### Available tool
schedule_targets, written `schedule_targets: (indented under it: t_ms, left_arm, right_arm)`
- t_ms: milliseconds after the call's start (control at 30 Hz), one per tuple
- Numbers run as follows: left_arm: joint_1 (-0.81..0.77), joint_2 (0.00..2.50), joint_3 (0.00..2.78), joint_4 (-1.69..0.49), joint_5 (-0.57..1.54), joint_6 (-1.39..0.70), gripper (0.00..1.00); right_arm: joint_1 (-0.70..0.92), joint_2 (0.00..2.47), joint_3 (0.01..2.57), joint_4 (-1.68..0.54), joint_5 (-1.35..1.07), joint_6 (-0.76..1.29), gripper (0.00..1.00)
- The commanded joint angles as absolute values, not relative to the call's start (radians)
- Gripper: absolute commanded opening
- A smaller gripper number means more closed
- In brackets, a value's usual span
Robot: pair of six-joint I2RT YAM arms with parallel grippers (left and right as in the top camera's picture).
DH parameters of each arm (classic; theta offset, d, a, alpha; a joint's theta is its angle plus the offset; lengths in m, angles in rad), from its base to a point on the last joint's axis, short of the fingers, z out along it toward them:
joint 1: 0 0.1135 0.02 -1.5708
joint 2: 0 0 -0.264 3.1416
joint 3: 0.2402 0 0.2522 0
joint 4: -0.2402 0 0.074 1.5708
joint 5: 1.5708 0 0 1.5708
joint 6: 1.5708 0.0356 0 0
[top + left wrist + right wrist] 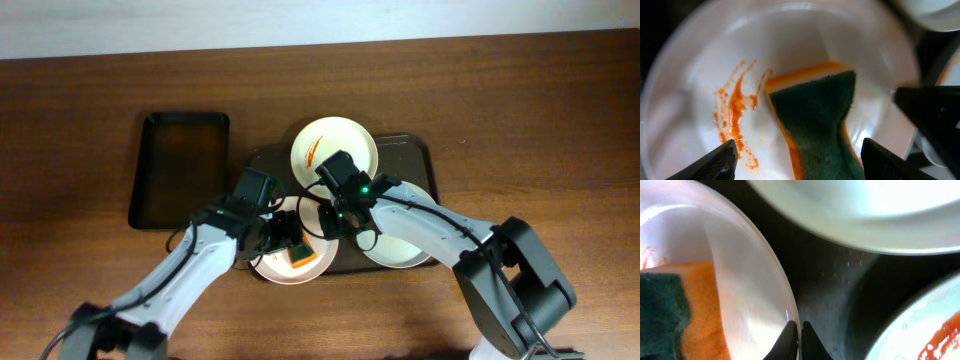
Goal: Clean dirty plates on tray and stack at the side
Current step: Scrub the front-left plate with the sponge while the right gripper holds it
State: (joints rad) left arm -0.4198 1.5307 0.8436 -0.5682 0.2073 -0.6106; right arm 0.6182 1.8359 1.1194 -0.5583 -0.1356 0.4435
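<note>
My left gripper lowers and only then closes on the sponge. Its fingers straddle the sponge's green middle (301, 252) (816, 135) but are still above the front cream-white plate's bottom.
Three dirty plates lie on the dark tray (415, 150). A cream-white plate (335, 148) with orange smears is at the back. A pale grey-green plate (400, 248) is at the front right. A second cream-white plate (275, 268) is at the front left, with a green-and-orange sponge (303, 256) in it. My left gripper (285, 235) hangs open over that plate. In the left wrist view its fingers (800, 165) stand either side of the sponge (815, 120), with the sauce smear (735, 117) to the left. My right gripper (800, 341) is shut on this plate's rim (767, 270).
A smaller, narrower black tray (180, 170) lies to the left of the big tray, with nothing on it. Bare brown table runs all round. The right wrist view shows dark tray floor (840, 285) between the plates, and a sauce-smeared plate (935, 335) at the lower right.
</note>
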Motion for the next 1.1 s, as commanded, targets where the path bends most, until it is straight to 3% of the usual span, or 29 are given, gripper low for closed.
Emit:
schedule_targets:
  t_ms: [0,300,500,733,767,867,900,1067]
  left_arm:
    - [-0.426,1.575,0.836,-0.541,0.248,-0.616,0.78]
    - [-0.426,1.6,0.836,-0.455,0.248,-0.616,0.75]
    - [-0.429,1.615,0.836,-0.426,0.247,-0.616,0.57]
    - [-0.469,1.673,0.836,-0.367,0.208,-0.617,0.47]
    - [-0.469,1.684,0.836,-0.366,0.175,-0.617,0.44]
    - [-0.469,1.691,0.836,-0.367,0.085,-0.617,0.06]
    - [-0.469,1.691,0.836,-0.367,0.069,-0.617,0.0]
    - [-0.469,1.691,0.836,-0.442,-0.086,-0.617,0.0]
  right_arm:
    - [0.615,1.857,1.12,-0.516,-0.075,0.519,0.06]
    - [0.616,1.892,1.12,-0.509,-0.07,0.558,0.09]
    - [0.616,1.892,1.12,-0.508,-0.099,0.558,0.04]
    - [0.616,1.892,1.12,-0.519,-0.101,0.555,0.04]
    - [0.616,1.892,1.12,-0.519,-0.101,0.555,0.04]
    - [0.616,1.892,1.12,-0.519,-0.101,0.555,0.04]
    - [0.616,1.892,1.12,-0.519,-0.101,0.555,0.04]
    - [0.616,1.892,1.12,-0.52,-0.101,0.555,0.04]
